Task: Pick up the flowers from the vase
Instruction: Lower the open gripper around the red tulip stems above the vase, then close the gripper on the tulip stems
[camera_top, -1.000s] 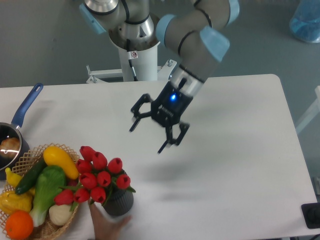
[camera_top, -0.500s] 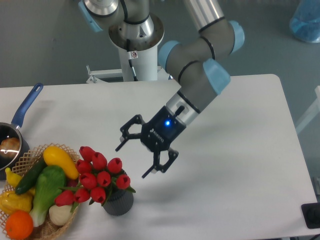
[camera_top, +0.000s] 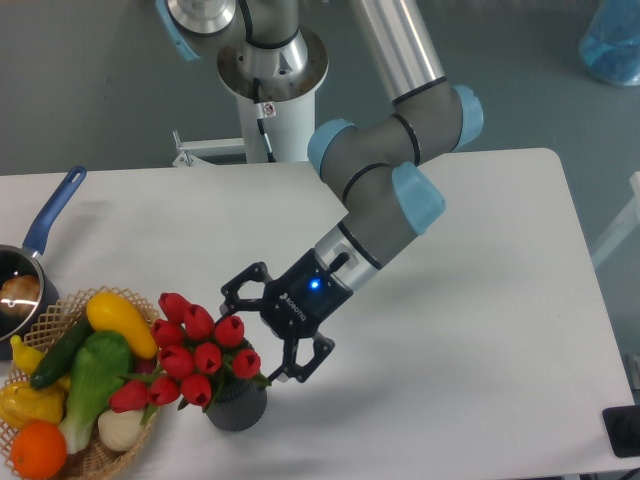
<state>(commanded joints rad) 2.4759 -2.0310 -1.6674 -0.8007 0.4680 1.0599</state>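
Note:
The flowers' stems below the red tulip buds are the part my gripper will grab next, to pick the flowers (camera_top: 195, 352) out of the dark ribbed vase (camera_top: 237, 405).
The flowers (camera_top: 195, 352), a bunch of red tulip buds with green leaves, stand in the small dark ribbed vase (camera_top: 237, 405) near the table's front left. My gripper (camera_top: 252, 336) is open, its fingers spread on either side of the rightmost buds, just right of and above the bunch. It holds nothing. The vase's mouth is hidden by the buds.
A wicker basket (camera_top: 50, 320) with vegetables and an orange sits at the left edge, touching the flowers. A blue-handled pan (camera_top: 50, 214) lies at the far left. The arm's base (camera_top: 270, 90) stands behind the table's back edge.
My gripper has moved down and left from the table's middle to the right side of the flowers, staying open. A hand that was at the vase one second ago is gone.

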